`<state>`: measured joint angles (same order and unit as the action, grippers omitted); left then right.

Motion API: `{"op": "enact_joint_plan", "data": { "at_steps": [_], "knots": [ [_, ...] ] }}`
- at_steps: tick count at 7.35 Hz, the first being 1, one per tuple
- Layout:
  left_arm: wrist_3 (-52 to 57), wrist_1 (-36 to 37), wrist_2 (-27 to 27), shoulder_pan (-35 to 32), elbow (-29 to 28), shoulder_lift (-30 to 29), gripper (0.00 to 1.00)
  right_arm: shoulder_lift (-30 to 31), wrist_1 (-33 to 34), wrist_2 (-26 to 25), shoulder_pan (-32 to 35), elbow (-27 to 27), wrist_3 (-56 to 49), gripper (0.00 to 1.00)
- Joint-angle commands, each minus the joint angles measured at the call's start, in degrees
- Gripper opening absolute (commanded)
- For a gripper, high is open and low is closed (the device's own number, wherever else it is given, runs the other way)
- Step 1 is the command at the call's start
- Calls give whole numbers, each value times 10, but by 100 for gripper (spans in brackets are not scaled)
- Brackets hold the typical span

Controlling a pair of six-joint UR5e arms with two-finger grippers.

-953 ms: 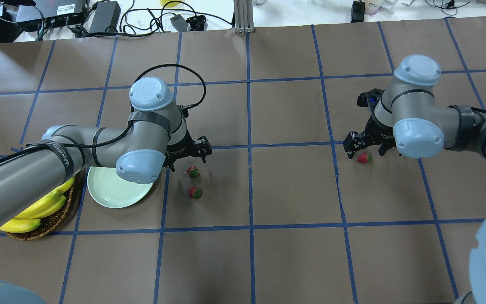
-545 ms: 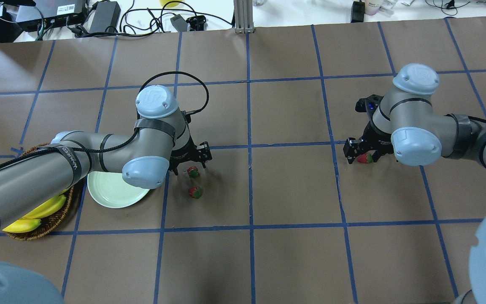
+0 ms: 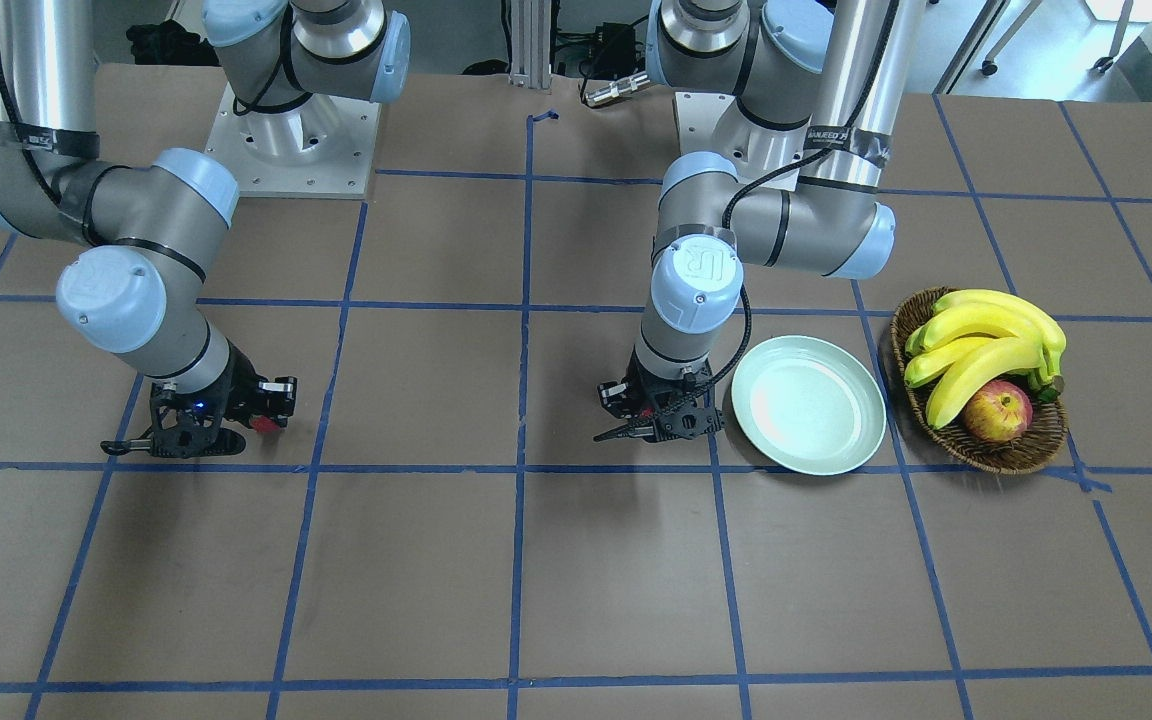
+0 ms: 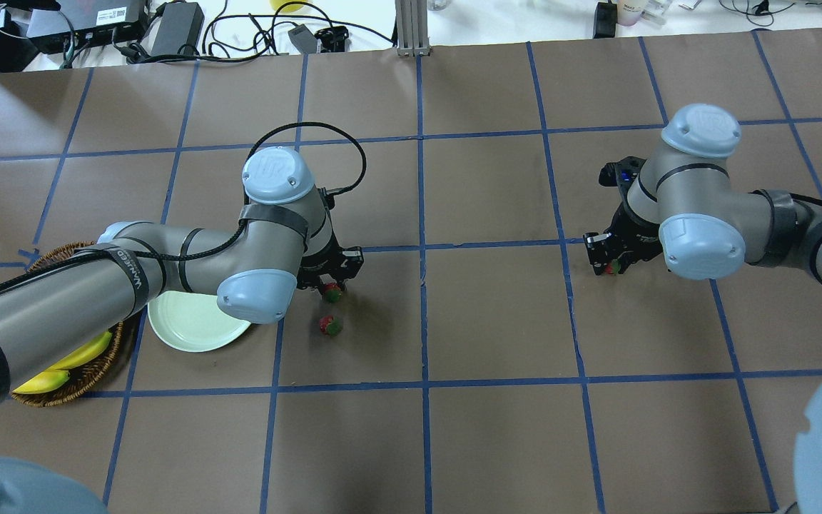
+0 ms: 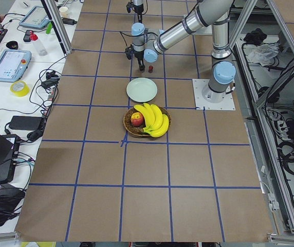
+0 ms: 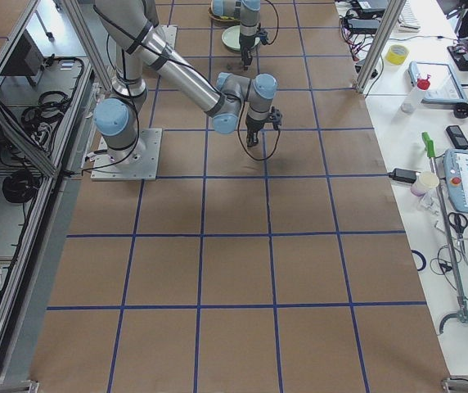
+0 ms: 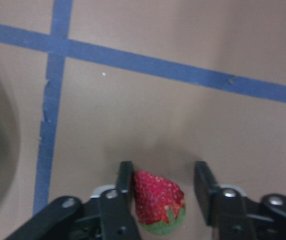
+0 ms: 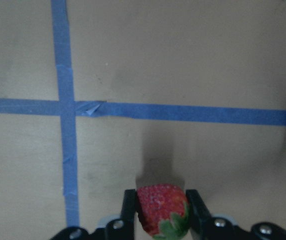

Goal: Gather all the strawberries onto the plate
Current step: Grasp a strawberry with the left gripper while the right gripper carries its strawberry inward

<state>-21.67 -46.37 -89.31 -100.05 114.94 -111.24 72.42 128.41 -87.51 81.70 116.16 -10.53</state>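
This strawberry needs to go into the plate, so my left gripper should grab it next by its plump red body (image 7: 155, 195).
My left gripper (image 4: 330, 275) is low over the table just right of the pale mint plate (image 4: 190, 325). In the left wrist view its jaws (image 7: 164, 172) stand open around a strawberry (image 7: 158, 202): one finger touches it, the other stands apart. A second strawberry (image 4: 330, 326) lies on the table just nearer the robot. My right gripper (image 4: 609, 257) is far to the right, and in the right wrist view (image 8: 160, 197) it is shut on the third strawberry (image 8: 160, 210), low over the brown paper. The plate (image 3: 808, 405) holds nothing.
A wicker basket (image 3: 996, 460) with bananas (image 3: 986, 340) and a red-yellow apple (image 3: 996, 412) stands beside the plate, on its side away from the grippers. The table is brown paper with a blue tape grid. Cables and devices lie along the far edge (image 4: 168, 28).
Both grippers have come down onto their strawberries. The left one now straddles the farther of the two near the plate. The right one has closed on its strawberry.
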Motion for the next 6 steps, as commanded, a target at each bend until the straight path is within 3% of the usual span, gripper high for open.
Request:
{"op": "enact_joint_plan", "data": {
  "at_steps": [1,2,3,5,6],
  "knots": [
    [7,-4,2,-4,-1,8,0,14,-21,4,91,-34,133,0],
    [8,-6,1,-3,-3,15,0,12,-20,37,123,-39,202,0],
    [45,-27,-2,4,-23,26,0,1,-16,105,156,-40,287,0],
    [138,-160,-1,83,-91,53,0,-29,-4,143,221,-58,379,0],
    [184,-175,-1,116,-102,61,0,-52,-1,170,248,-79,421,0]
  ]
}}
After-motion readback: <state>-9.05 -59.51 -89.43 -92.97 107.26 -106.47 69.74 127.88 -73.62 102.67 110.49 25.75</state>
